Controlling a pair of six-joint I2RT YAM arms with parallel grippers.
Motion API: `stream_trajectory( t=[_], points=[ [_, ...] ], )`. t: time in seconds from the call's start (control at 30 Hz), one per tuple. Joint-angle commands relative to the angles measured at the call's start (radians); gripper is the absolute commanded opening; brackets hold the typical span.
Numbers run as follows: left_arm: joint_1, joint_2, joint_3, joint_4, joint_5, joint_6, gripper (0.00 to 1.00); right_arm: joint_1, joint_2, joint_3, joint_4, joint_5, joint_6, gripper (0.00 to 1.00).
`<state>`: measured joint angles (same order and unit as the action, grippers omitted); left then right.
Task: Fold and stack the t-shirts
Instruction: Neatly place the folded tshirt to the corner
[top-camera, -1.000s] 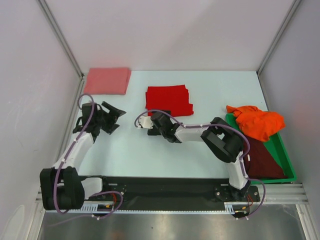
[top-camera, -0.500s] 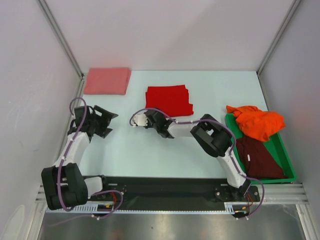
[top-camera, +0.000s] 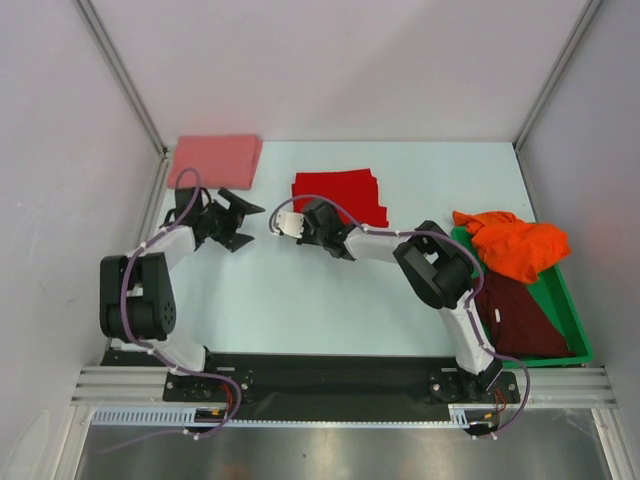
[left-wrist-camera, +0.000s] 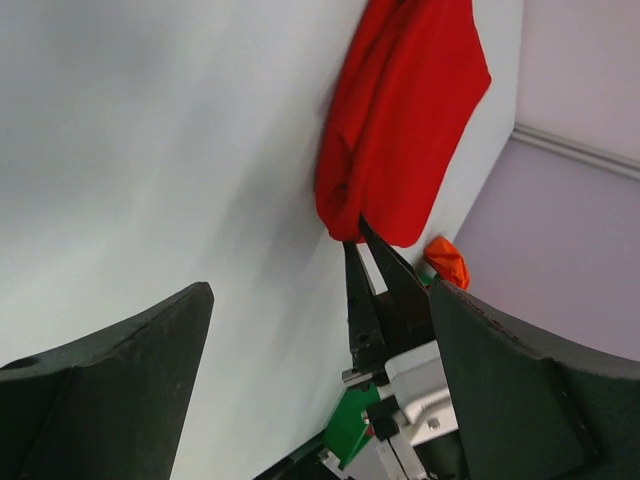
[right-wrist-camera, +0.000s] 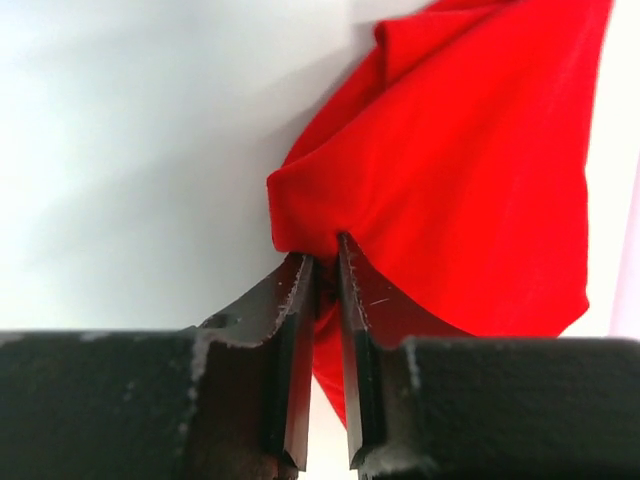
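Note:
I will grab the red t-shirt's folded edge (top-camera: 298, 194) facing the salmon-pink t-shirt (top-camera: 215, 160) with my left gripper next. The body of the red t-shirt stays free to drape when it is stacked.
A bright red folded t-shirt (top-camera: 345, 192) lies at mid-table. My right gripper (top-camera: 315, 212) is at its near-left corner. In the right wrist view that gripper (right-wrist-camera: 328, 245) is shut on a pinch of the red t-shirt (right-wrist-camera: 470, 170). My left gripper (top-camera: 247, 222) hovers left of it, open and empty, its jaws facing the shirt. The left wrist view shows the left gripper (left-wrist-camera: 318, 292) wide open, with the red t-shirt (left-wrist-camera: 405, 120) ahead. A salmon-pink folded t-shirt (top-camera: 215, 160) lies at the far left. An orange t-shirt (top-camera: 515, 247) and a dark maroon t-shirt (top-camera: 520, 315) are crumpled at the right.
A green plastic bin (top-camera: 572, 305) at the right edge holds the maroon shirt, and the orange one hangs over its far rim. White walls close in the table on the left, back and right. Both arm bases sit on a black rail along the near edge.
My right gripper has shut on the red t-shirt's near-left corner. My left arm has swung towards the far side and right, bringing its open gripper closer to the red shirt.

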<state>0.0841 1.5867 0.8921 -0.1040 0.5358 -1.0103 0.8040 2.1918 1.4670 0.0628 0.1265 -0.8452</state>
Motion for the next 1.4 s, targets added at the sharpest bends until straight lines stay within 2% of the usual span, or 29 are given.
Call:
stream_trajectory(
  t=[0.0,0.17,0.33,0.5,0.63,0.8,0.93,1.13,1.2,1.23,1.27,1.37],
  points=[
    [-0.064,0.083,0.102,0.128,0.05,-0.094,0.96,-0.031,-0.092,0.038,-0.003,-0.053,0.05,0.17],
    [-0.141,0.26,0.18,0.217,0.092,-0.238,0.96,-0.046,-0.125,0.038,0.025,-0.105,0.092,0.17],
    [-0.202,0.37,0.307,0.214,0.069,-0.264,0.97,-0.057,-0.124,0.036,0.054,-0.116,0.121,0.17],
    [-0.231,0.436,0.323,0.276,0.059,-0.344,0.98,-0.062,-0.135,0.033,0.069,-0.165,0.146,0.16],
    [-0.259,0.519,0.402,0.199,0.061,-0.338,0.98,-0.06,-0.153,0.018,0.091,-0.172,0.166,0.16],
    [-0.279,0.536,0.407,0.173,0.001,-0.384,0.96,-0.062,-0.179,0.007,0.103,-0.177,0.176,0.16],
    [-0.285,0.576,0.485,0.118,-0.036,-0.327,0.92,-0.058,-0.184,-0.013,0.115,-0.177,0.184,0.16],
    [-0.285,0.607,0.502,0.199,-0.057,-0.295,0.74,-0.063,-0.199,-0.045,0.132,-0.186,0.201,0.17],
    [-0.287,0.605,0.493,0.251,-0.042,-0.287,0.54,-0.065,-0.201,-0.056,0.144,-0.188,0.209,0.17],
    [-0.287,0.605,0.492,0.265,-0.036,-0.278,0.37,-0.066,-0.204,-0.062,0.146,-0.186,0.222,0.2],
    [-0.287,0.601,0.492,0.274,-0.031,-0.268,0.29,-0.069,-0.204,-0.063,0.15,-0.182,0.236,0.23],
    [-0.287,0.564,0.524,0.256,-0.066,-0.15,0.09,-0.083,-0.221,-0.076,0.15,-0.166,0.331,0.44]
  ],
)
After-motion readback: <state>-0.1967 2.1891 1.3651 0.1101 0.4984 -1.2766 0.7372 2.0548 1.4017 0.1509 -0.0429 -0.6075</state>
